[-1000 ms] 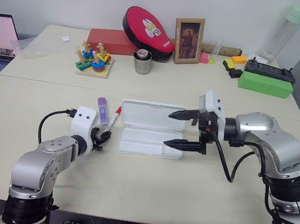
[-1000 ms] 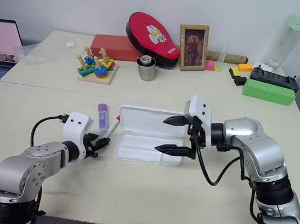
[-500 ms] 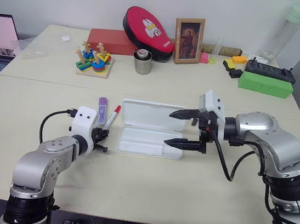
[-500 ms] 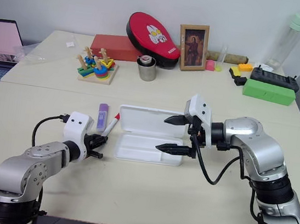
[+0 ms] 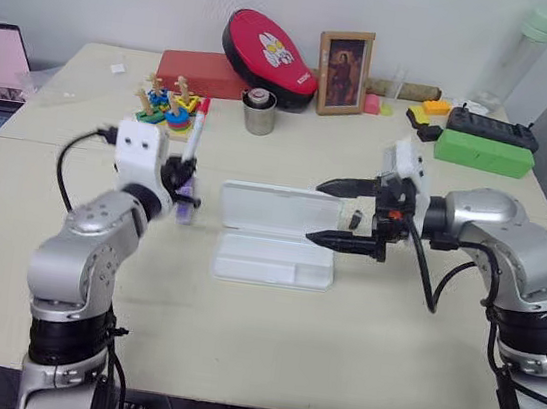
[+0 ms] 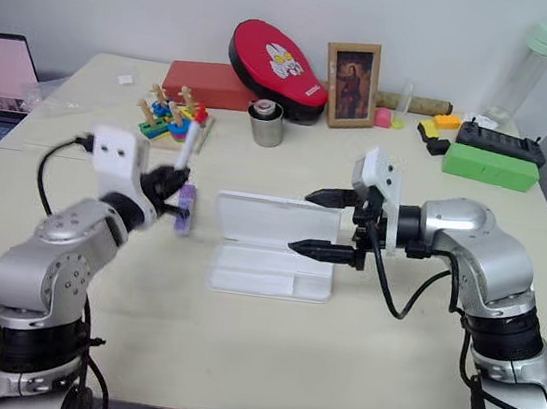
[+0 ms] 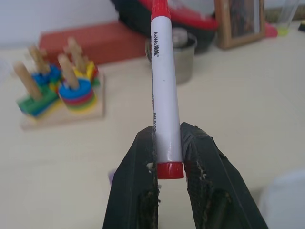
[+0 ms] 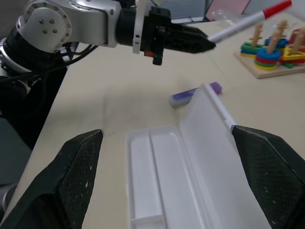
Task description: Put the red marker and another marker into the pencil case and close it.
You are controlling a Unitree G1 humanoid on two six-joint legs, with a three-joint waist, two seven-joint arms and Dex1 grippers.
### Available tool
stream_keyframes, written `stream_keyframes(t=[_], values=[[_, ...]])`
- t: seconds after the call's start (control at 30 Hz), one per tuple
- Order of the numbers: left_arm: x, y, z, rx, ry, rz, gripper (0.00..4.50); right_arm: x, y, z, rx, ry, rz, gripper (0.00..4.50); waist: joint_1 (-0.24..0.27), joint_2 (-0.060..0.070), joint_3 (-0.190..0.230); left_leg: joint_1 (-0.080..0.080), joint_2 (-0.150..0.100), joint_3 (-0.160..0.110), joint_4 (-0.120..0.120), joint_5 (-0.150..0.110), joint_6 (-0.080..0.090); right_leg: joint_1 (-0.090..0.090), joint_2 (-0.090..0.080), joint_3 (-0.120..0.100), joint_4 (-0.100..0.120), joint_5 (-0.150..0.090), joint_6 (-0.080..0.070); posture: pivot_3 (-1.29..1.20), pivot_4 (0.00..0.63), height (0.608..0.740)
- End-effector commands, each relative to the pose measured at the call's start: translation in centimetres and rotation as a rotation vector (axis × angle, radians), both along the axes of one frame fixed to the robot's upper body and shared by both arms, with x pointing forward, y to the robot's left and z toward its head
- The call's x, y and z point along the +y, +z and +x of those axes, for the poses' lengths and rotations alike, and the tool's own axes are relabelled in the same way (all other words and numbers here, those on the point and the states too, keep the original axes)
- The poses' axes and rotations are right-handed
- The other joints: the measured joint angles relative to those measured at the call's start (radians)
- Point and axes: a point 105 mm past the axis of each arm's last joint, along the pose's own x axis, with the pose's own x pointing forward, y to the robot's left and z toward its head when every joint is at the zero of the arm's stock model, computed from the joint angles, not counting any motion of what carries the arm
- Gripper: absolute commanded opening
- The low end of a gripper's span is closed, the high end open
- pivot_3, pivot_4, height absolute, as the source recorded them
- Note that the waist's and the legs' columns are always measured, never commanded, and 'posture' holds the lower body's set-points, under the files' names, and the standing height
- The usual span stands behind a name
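The red marker (image 5: 193,139) is in the air beside the white pencil case (image 5: 273,262) and would miss it if I let go now. I need to lower my left gripper about 8 cm and move it about 8 cm across toward the case first, then open it.
The red marker (image 7: 164,90), a white barrel with red cap and tail, is gripped at its tail end by my left gripper (image 7: 167,143), which is shut on it. The marker (image 5: 193,139) is held in the air to the left of the pencil case, cap pointing up and away. The purple highlighter (image 5: 185,207) lies on the table just below it. The white pencil case (image 5: 273,262) lies open with its lid (image 8: 214,143) tilted up. My right gripper (image 5: 315,211) hovers open at the case's right end, fingers pointing left, holding nothing.
A ring-stacking toy (image 5: 170,110), a metal cup (image 5: 259,114), a red oval case (image 5: 271,48), a picture frame (image 5: 343,73) and a red box (image 5: 205,74) stand behind. A green box (image 5: 484,152) and a bottle (image 5: 515,55) are at the back right. A small dark piece (image 5: 353,218) lies near the case's right end.
My left gripper shut on the red marker's tail and lifted it off the table, swinging the marker upright. My right gripper rose slightly and stayed open.
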Motion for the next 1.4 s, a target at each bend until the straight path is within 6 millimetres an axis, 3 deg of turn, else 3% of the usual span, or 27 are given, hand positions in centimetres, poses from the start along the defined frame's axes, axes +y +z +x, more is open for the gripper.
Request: stream_keyframes(t=[0.03,0.17,0.3,0.47,0.6,0.7,0.87,1.13,1.27,1.3,1.4], values=[[-2.9,4.4,-1.4,-0.147,-0.275,0.145,0.45,-2.4,3.2,-0.2,-0.072,-0.034,0.048,4.5,0.001,0.0,0.0,0.0,0.0,0.0,0.0,0.0,0.0,0.0,0.0,0.0,0.0,0.0,0.0,0.0,0.15,0.74],[-5.9,4.6,-2.6,-0.111,-0.557,0.361,0.45,-4.0,3.6,-0.1,-0.093,-0.092,0.041,4.5,0.001,0.0,0.0,0.0,0.0,0.0,0.0,0.0,0.0,0.0,0.0,0.0,0.0,0.0,0.0,0.0,0.15,0.74],[-8.0,4.0,-4.1,-0.025,-0.826,0.496,0.45,-5.2,2.4,-0.8,-0.073,-0.126,0.007,4.5,0.0,0.0,0.001,0.0,0.0,0.0,0.0,-0.002,0.003,0.0,0.0,0.0,0.0,0.0,0.0,0.0,0.15,0.74],[-7.2,-0.7,-5.8,0.257,-1.019,0.716,0.45,-6.2,1.3,-1.7,-0.056,-0.192,-0.009,4.5,-0.009,0.001,0.001,-0.001,0.0,0.001,-0.001,-0.002,0.003,-0.001,0.0,0.001,0.0,0.0,0.0,0.0,0.15,0.74],[-6.4,-2.7,-5.7,0.342,-1.049,0.787,0.45,-6.1,0.5,-2.2,-0.039,-0.21,-0.028,4.5,-0.012,0.003,0.002,-0.001,0.0,0.001,-0.001,-0.002,0.003,-0.002,0.0,0.001,0.002,0.0,0.0,0.0,0.15,0.74],[-6.1,-5.0,-4.3,0.406,-1.025,0.822,0.45,-6.0,-1.3,-2.5,-0.01,-0.238,-0.072,4.5,-0.004,0.002,0.002,0.0,0.0,0.001,0.0,-0.002,0.004,0.0,0.0,0.001,0.001,0.0,0.0,0.0,0.15,0.74],[-6.2,-6.6,-2.7,0.43,-0.989,0.865,0.45,-5.5,-2.9,-2.5,0.005,-0.252,-0.116,4.5,0.0,0.002,0.002,-0.001,0.0,0.001,0.001,-0.002,0.004,-0.001,0.0,0.001,0.001,0.0,0.0,0.0,0.15,0.74],[-7.2,-7.4,-0.9,0.401,-0.967,0.884,0.45,-4.8,-3.2,-2.7,0.007,-0.229,-0.127,4.5,-0.005,0.002,0.002,-0.001,0.0,0.001,0.001,-0.002,0.004,-0.001,0.0,0.001,0.002,0.0,0.0,0.0,0.15,0.74],[-7.7,-7.3,-1.3,0.405,-1.003,0.843,0.45,-4.7,-3.1,-2.8,0.008,-0.223,-0.126,4.5,-0.005,0.002,0.002,-0.001,0.0,0.001,0.001,-0.002,0.004,-0.001,0.0,0.001,0.002,0.0,0.0,0.0,0.15,0.74],[-7.8,-7.4,-1.4,0.405,-1.003,0.841,0.8,-4.7,-3.1,-2.8,0.009,-0.222,-0.126,4.5,-0.005,0.002,0.002,-0.001,0.0,0.001,0.001,-0.002,0.004,-0.001,0.0,0.001,0.002,0.0,0.0,0.0,0.15,0.74],[-7.8,-7.4,-1.4,0.405,-0.999,0.83,1.29,-4.6,-3.1,-2.9,0.01,-0.217,-0.126,4.5,-0.005,0.002,0.002,-0.001,0.0,0.001,0.001,-0.002,0.004,-0.001,0.0,0.001,0.002,0.0,0.0,0.0,0.15,0.74]])
